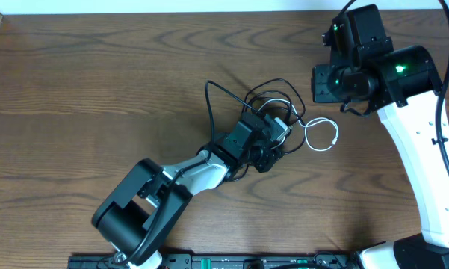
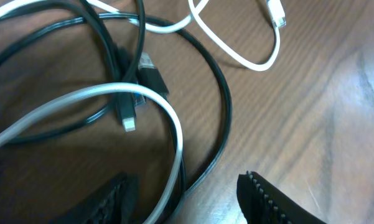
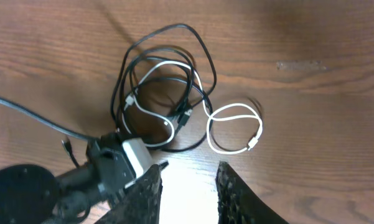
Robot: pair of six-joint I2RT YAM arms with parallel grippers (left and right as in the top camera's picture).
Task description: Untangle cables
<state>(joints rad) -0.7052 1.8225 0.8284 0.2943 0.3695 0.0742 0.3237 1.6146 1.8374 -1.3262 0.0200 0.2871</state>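
I need to untangle the cables, so next I should use my left gripper to grab the arching piece of white cable over the black cable loops and pull it free.
The cables lie in a tangle at the table's middle. Black cable loops overlap a white cable, and a separate white loop trails off to the right. My left gripper sits low over the tangle's front side and is open. A white strand and a black strand run loosely between its fingers, unpinched. My right gripper hovers high to the right of the tangle, open with nothing between its fingers. Small plug ends rest inside the loops.
The wooden table stretches bare to the left and back of the tangle. The left arm slants in from the front left. The right arm's white link runs along the right edge.
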